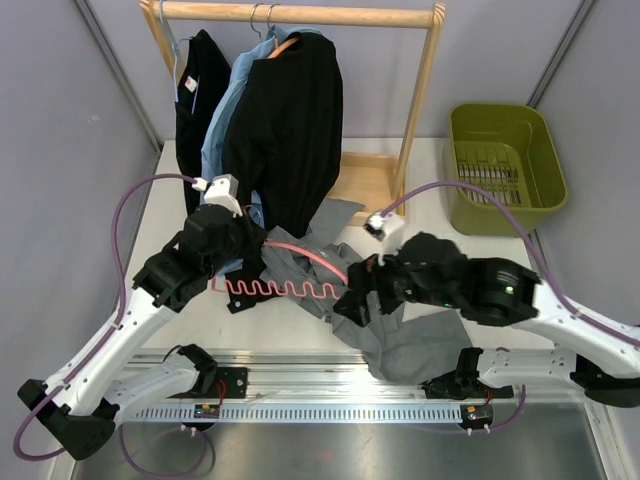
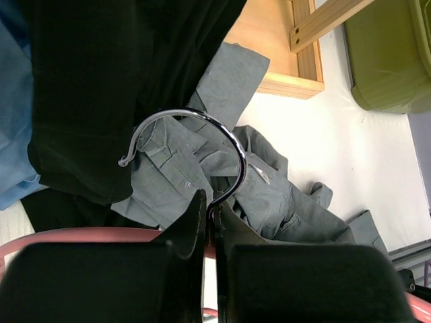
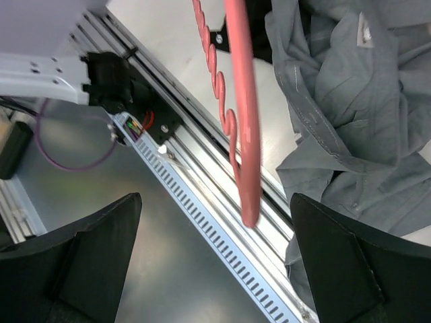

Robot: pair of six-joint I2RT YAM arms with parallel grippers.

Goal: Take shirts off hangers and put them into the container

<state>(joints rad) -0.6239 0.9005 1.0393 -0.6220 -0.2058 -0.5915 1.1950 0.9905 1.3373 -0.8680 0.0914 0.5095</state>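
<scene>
My right gripper grabs the pink hanger [image 1: 300,258] by its loose end [image 1: 345,283] next, which leaves the hanger's metal hook free to hang on the rack bar.
My left gripper [image 2: 212,208] is shut on the metal hook [image 2: 229,145] of the pink hanger [image 1: 300,258] and holds it above the table. The grey shirt [image 1: 400,340] lies crumpled on the table beneath and to the right of the hanger; it also shows in the left wrist view [image 2: 269,188]. My right gripper [image 3: 215,202] is open, and the pink hanger's free end [image 3: 242,121] hangs between its spread fingers without touching them. A black shirt [image 1: 290,130], a light blue shirt [image 1: 225,120] and another black shirt [image 1: 200,90] hang on the rack. The olive-green container [image 1: 455,160] stands at the back right.
The wooden rack rail [image 1: 300,14] crosses the back, with its shallow wooden tray [image 2: 276,47] on the table below. An orange hanger [image 1: 285,45] carries the front black shirt. The slotted aluminium rail [image 3: 202,202] runs along the near edge under my right gripper.
</scene>
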